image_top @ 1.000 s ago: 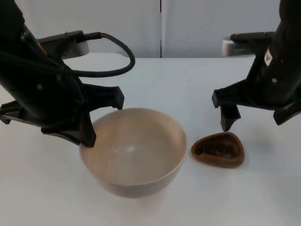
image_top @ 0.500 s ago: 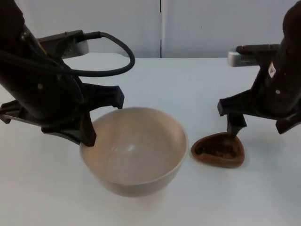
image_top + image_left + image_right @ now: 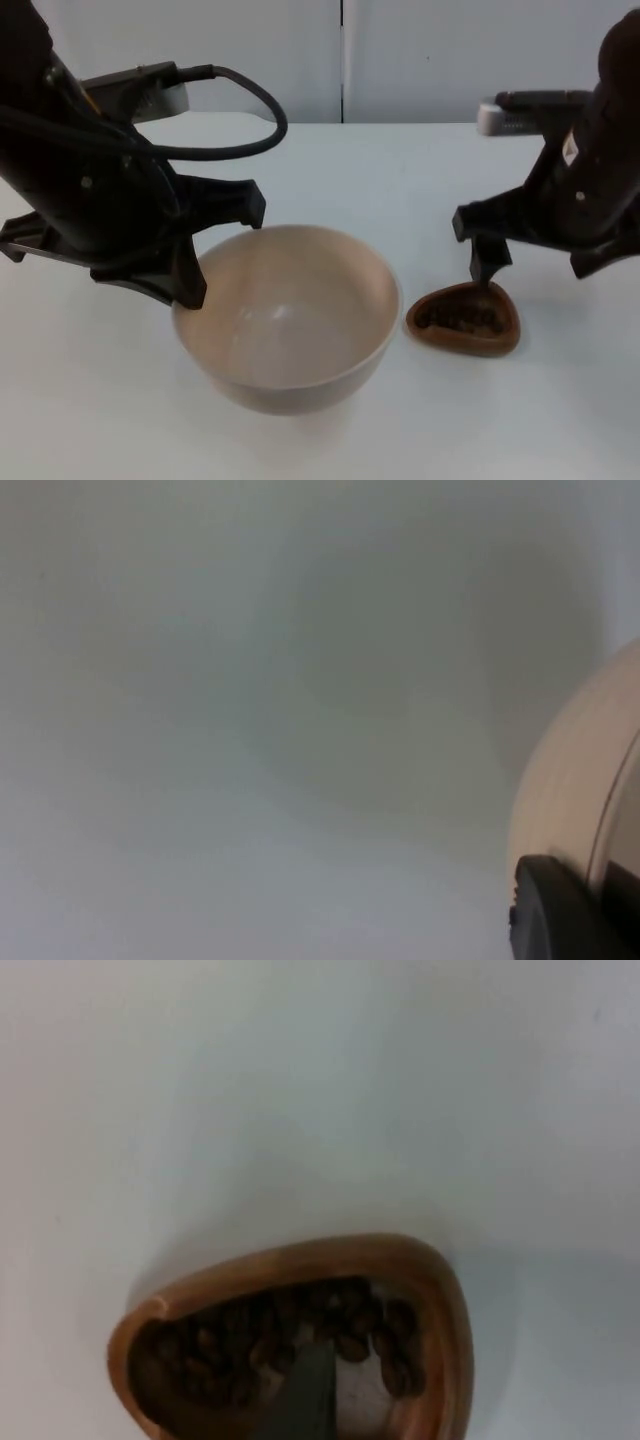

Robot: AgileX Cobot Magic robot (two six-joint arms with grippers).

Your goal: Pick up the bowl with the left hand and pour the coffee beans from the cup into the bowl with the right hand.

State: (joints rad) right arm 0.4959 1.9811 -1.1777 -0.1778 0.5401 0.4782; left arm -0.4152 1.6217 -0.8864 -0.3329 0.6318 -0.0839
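Observation:
My right gripper reaches the cup next and grips its broad-end side (image 3: 514,325), leaving the cup's narrow tip (image 3: 412,320) free to pour the coffee beans.
A large beige bowl (image 3: 290,320) is held up above the middle of the table, with nothing in it. My left gripper (image 3: 192,292) is shut on its left rim, and a black fingertip (image 3: 560,910) presses against the bowl's wall (image 3: 580,780). To the bowl's right a small brown rounded-triangle cup (image 3: 463,318) holds dark coffee beans (image 3: 250,1345) and rests on the table. My right gripper (image 3: 535,268) hangs open over the cup's far side. One fingertip (image 3: 305,1400) hovers above the cup (image 3: 300,1260).
The white table (image 3: 400,170) runs back to the grey partition wall (image 3: 420,60). Bare table lies in front of the bowl and cup. The gap between bowl and cup is narrow.
My right gripper came down onto the cup, then shifted a little left and up. The bowl has edged slightly upward in the left gripper. The cup has not moved.

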